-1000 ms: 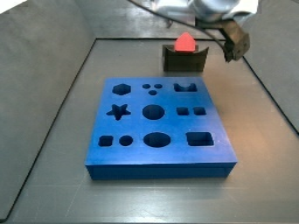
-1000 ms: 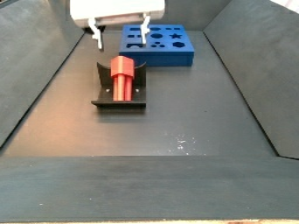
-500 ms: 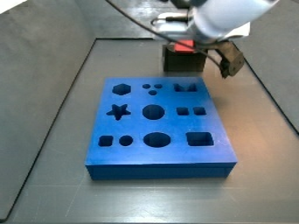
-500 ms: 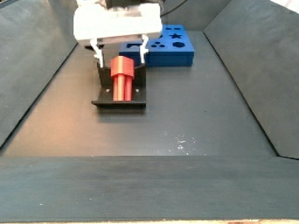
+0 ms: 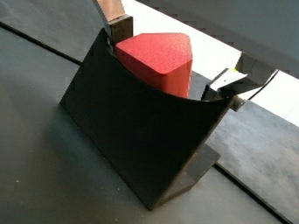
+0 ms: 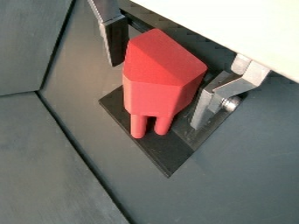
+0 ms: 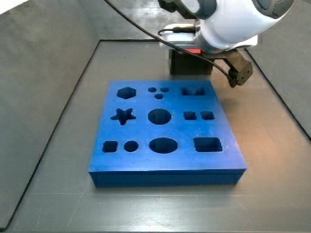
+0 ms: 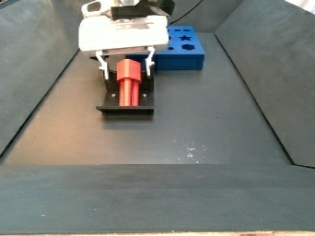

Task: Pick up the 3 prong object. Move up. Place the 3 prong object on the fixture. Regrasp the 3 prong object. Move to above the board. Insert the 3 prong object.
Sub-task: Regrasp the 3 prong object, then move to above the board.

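Next, my gripper takes hold of the 3 prong object by its blocky red end (image 5: 156, 54) and inserts its prongs into the board.
The red 3 prong object (image 8: 129, 83) lies in the notch of the dark fixture (image 8: 124, 108), its prongs (image 6: 145, 128) resting on the base plate. My gripper (image 8: 125, 67) is open and straddles the object's blocky end. In both wrist views one finger (image 6: 111, 37) and the other finger (image 6: 215, 96) stand on either side of the red body (image 5: 158, 59), with small gaps. In a side view the gripper (image 7: 209, 64) covers the fixture (image 7: 187, 63) and hides most of the red piece. The blue board (image 7: 163, 129) lies flat just beside the fixture.
Dark sloping walls (image 8: 31, 88) enclose the grey floor (image 8: 197, 129). The board (image 8: 183, 49) with its shaped holes sits beyond the fixture, close to its end. The fixture's upright wall (image 5: 128, 131) stands in front of the object in a wrist view.
The gripper has come down from above and beside the fixture until its open fingers flank the red object. The object and the board have not moved.
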